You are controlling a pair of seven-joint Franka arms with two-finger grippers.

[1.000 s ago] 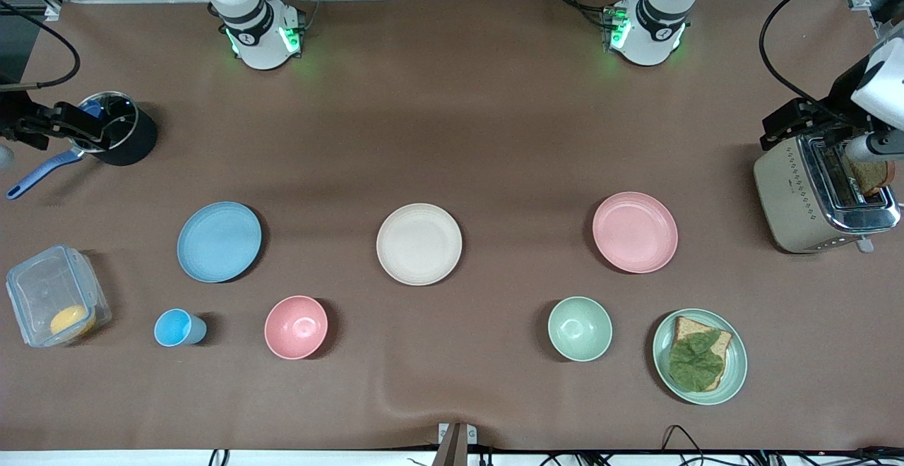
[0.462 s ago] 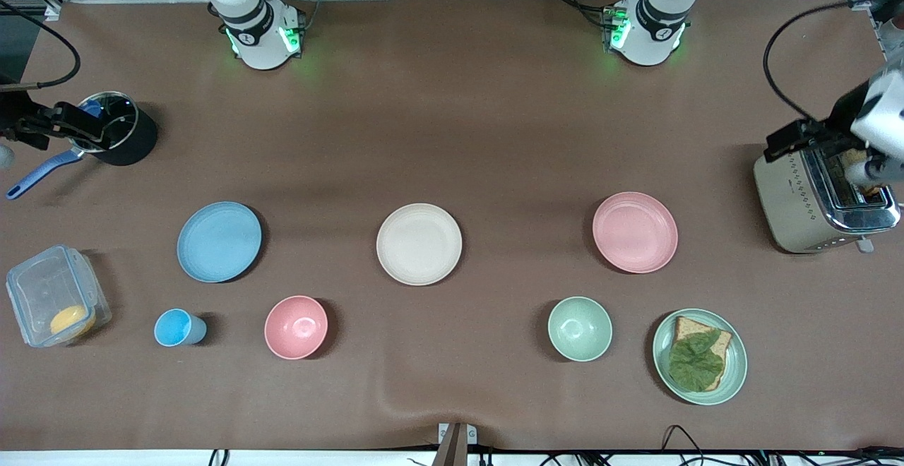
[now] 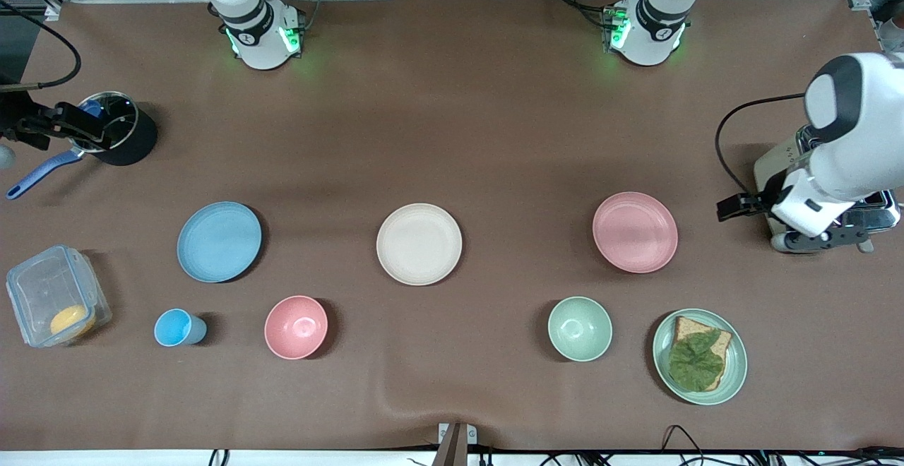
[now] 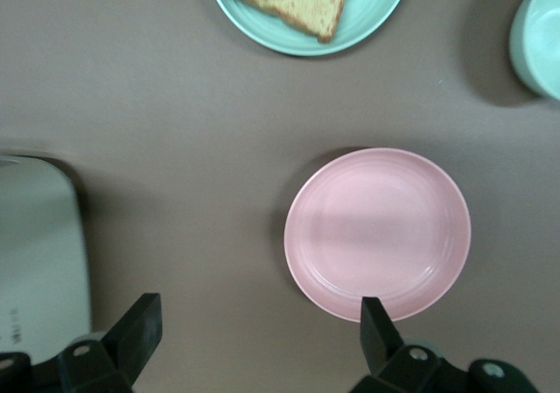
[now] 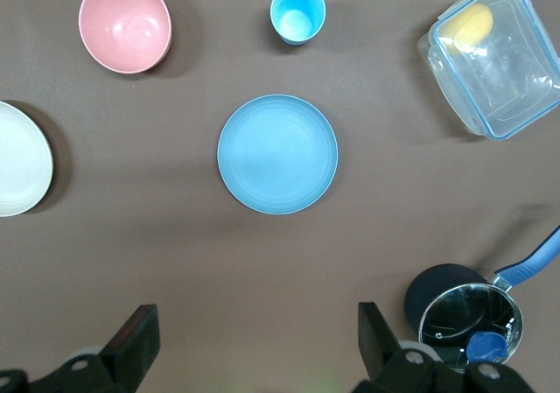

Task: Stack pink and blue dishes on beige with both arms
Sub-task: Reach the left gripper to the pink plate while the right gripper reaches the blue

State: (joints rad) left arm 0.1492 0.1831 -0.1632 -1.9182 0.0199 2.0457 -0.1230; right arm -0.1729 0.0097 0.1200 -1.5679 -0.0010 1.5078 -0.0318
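The pink plate spreads wider than my open fingers. My left gripper next needs to grab the pink plate by its thin raised rim.
The pale pink plate lies toward the left arm's end of the table. In the middle sits the beige plate, and the light blue plate lies toward the right arm's end. All three lie apart with nothing on them. My left gripper hangs open and empty in the air between the toaster and the pink plate, one finger over the plate's rim. My right gripper hangs open and empty beside the pot, apart from the blue plate.
A toaster stands under the left arm. A black pot with a blue handle and a glass lid, a clear container, a blue cup, a pink bowl, a green bowl and a green plate with bread and a leaf stand around the plates.
The left arm has swung from above the toaster toward the pink plate and now covers most of the toaster. The right arm has not moved.
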